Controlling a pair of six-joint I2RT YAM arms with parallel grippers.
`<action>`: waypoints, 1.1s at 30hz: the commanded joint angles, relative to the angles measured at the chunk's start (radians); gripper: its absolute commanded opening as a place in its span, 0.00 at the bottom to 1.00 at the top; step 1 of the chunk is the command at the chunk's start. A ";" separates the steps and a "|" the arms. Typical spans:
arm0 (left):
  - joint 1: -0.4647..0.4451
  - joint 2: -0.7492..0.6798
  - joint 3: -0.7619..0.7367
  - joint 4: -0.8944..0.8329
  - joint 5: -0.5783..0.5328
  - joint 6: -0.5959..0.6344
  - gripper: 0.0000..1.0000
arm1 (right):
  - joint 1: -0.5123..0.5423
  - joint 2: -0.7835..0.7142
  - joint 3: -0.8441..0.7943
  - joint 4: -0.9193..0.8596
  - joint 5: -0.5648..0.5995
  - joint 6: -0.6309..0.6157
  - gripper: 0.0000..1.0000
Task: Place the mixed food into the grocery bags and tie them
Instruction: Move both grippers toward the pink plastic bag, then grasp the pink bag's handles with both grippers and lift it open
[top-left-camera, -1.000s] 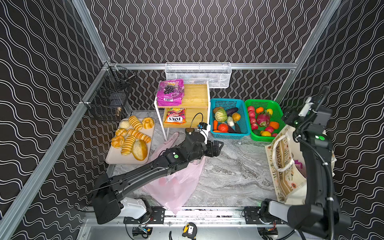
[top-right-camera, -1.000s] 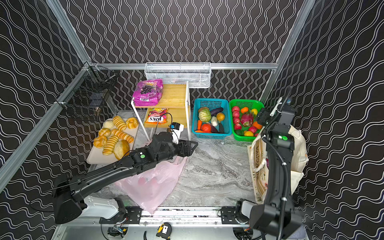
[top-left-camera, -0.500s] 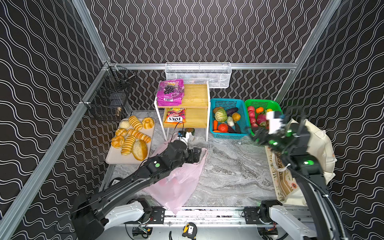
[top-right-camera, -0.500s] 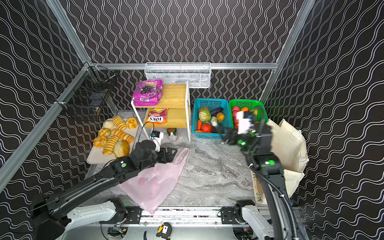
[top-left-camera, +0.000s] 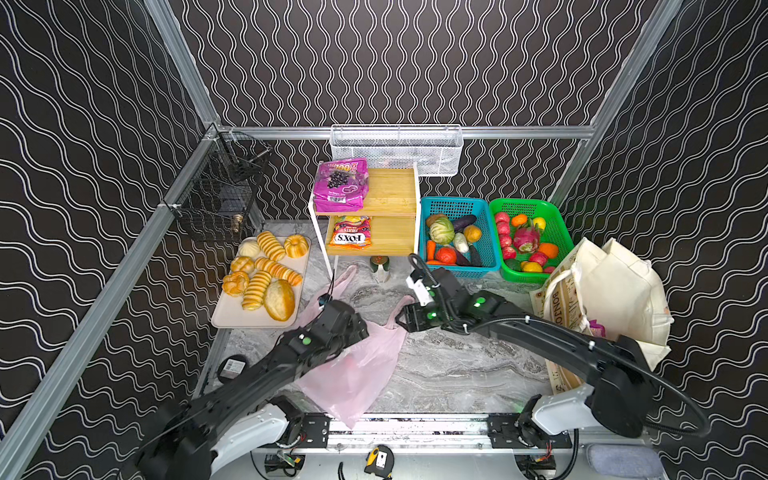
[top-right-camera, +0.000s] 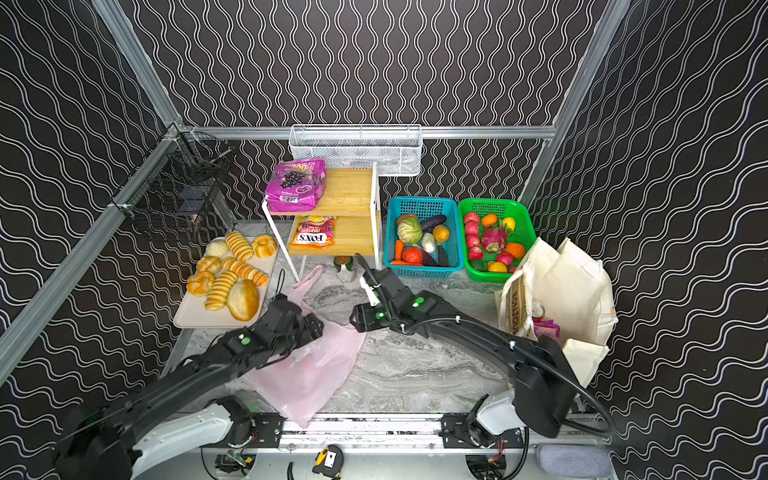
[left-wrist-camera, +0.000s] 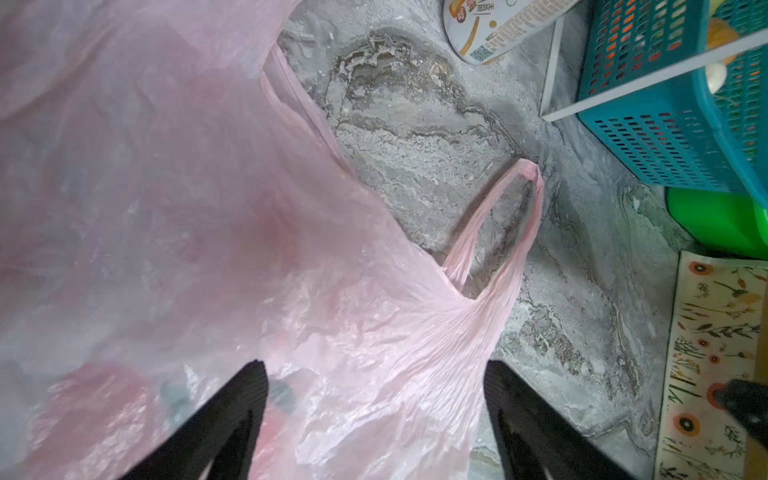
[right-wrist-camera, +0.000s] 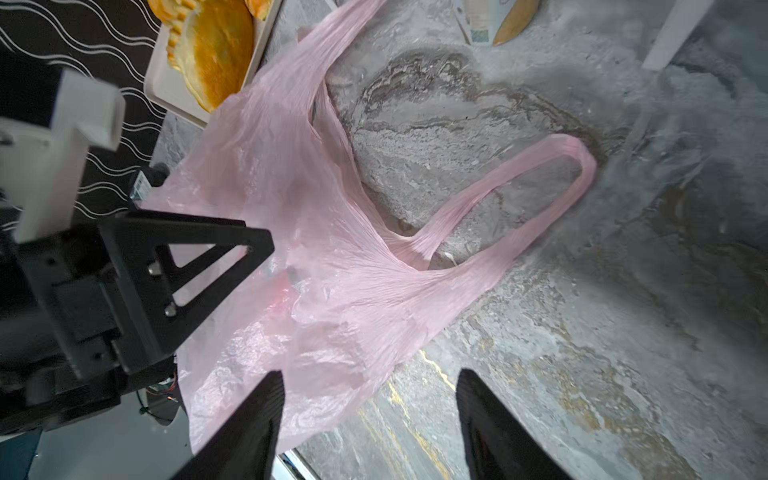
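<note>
Next, my left gripper grabs the bag's top layer (top-left-camera: 364, 358) at its crinkled opening (top-left-camera: 376, 330) to open the pink plastic bag for placing food.
The thin pink plastic bag (top-left-camera: 357, 374) (top-right-camera: 307, 374) lies flat on the marble table with reddish things showing dimly through it. My left gripper (top-left-camera: 358, 329) (left-wrist-camera: 376, 386) hovers open over the bag's crinkled mouth. My right gripper (top-left-camera: 405, 318) (right-wrist-camera: 370, 390) is open beside the bag's edge, close to its right handle loop (right-wrist-camera: 540, 178) (left-wrist-camera: 498, 232). The cream tote (top-left-camera: 615, 291) stands at the right, with a red can (top-right-camera: 539, 309) and a magenta pouch (top-right-camera: 546, 330) inside. Another magenta grape pouch (top-left-camera: 340, 185) and a snack pouch (top-left-camera: 352, 232) lie on the shelf. A cabbage (top-left-camera: 441, 230) sits in the blue basket.
A bread tray (top-left-camera: 232, 320) lies at the left and a wooden shelf (top-left-camera: 390, 191) at the back. The blue basket (top-left-camera: 457, 201) and green basket (top-left-camera: 523, 203) hold vegetables and fruit. A cup (top-left-camera: 380, 266) lies under the shelf. A black wire basket (top-left-camera: 220, 199) hangs on the left wall.
My right arm swung from the tote down and left to the pink bag's handle. My left arm drew back from in front of the shelf to over the bag's mouth.
</note>
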 joint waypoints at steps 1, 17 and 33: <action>0.011 0.139 0.143 -0.157 -0.035 -0.065 0.89 | 0.019 0.009 -0.002 0.038 0.072 0.026 0.68; 0.023 0.611 0.511 -0.468 -0.131 -0.065 0.84 | 0.020 -0.170 -0.182 0.110 0.221 0.030 0.70; 0.040 0.713 0.559 -0.459 -0.134 -0.041 0.48 | 0.020 -0.195 -0.211 0.091 0.262 0.004 0.72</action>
